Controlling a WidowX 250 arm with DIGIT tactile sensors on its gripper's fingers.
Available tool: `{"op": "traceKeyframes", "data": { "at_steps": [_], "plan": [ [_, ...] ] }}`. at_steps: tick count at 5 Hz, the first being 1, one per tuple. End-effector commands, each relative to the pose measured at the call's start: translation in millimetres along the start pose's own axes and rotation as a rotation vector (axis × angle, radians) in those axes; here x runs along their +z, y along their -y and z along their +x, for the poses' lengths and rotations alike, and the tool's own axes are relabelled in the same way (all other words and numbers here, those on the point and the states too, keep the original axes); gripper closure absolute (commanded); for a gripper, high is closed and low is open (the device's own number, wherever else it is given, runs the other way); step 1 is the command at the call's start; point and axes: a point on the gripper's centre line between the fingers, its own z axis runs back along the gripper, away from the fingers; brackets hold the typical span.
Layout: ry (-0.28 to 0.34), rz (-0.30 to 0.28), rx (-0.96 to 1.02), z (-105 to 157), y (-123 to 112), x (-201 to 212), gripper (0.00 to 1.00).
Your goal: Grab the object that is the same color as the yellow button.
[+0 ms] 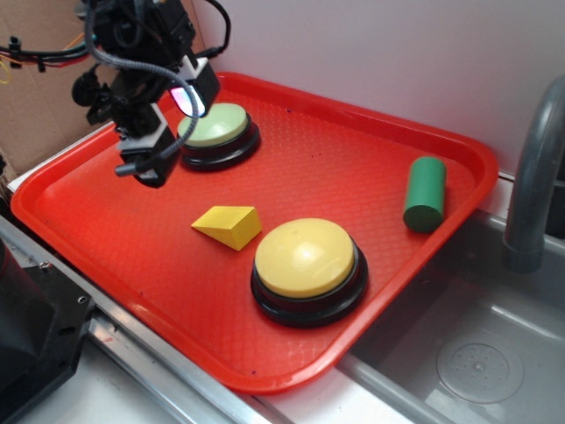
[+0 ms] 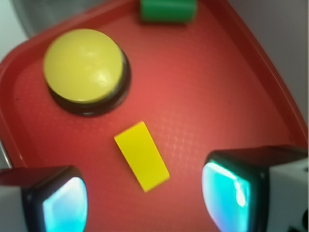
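Observation:
The top of the yellow wedge (image 1: pixel 225 217) slopes down to a thin edge, so the gripper should next grab the yellow wedge by its two flat triangular sides.
A small yellow wedge-shaped block, the object (image 1: pixel 229 225) (image 2: pixel 142 155), lies on the red tray (image 1: pixel 106 212) near its middle. Just right of it in the exterior view stands the yellow button (image 1: pixel 305 258) (image 2: pixel 83 65), a large dome on a black base. My gripper (image 1: pixel 168 124) (image 2: pixel 145 203) hovers above the tray's back left, well clear of the wedge, and it is open with nothing between its fingers. In the wrist view the wedge sits just ahead of the gap between the two glowing pads (image 2: pixel 65 205).
A pale green dome button (image 1: pixel 216 128) stands right behind the gripper. A green cylinder (image 1: pixel 425 193) (image 2: pixel 168 10) lies at the tray's right side. A grey sink basin (image 1: pixel 477 353) with a faucet (image 1: pixel 534 168) borders the tray on the right.

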Motion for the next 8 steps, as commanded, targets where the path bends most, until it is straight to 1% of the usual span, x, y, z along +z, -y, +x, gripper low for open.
{"op": "traceKeyframes", "data": {
  "at_steps": [1,2,3,4,5,6,7,8],
  "plan": [
    [0.032,-0.102,-0.179,9.7,0.8,-49.0,0.00],
    [-0.010,-0.140,-0.195,9.4,5.6,-71.6,0.00],
    [-0.021,-0.152,-0.196,9.0,10.4,-83.0,0.00],
    [-0.033,-0.151,-0.206,8.4,15.0,-85.8,0.00],
    [-0.013,-0.151,-0.198,6.2,15.0,-85.5,0.62],
    [-0.034,-0.146,-0.192,5.0,11.8,-85.9,1.00],
    [-0.046,-0.146,-0.153,6.0,8.3,-82.3,1.00],
    [-0.047,-0.139,0.096,5.8,-2.7,-60.9,1.00]
  ]
}}
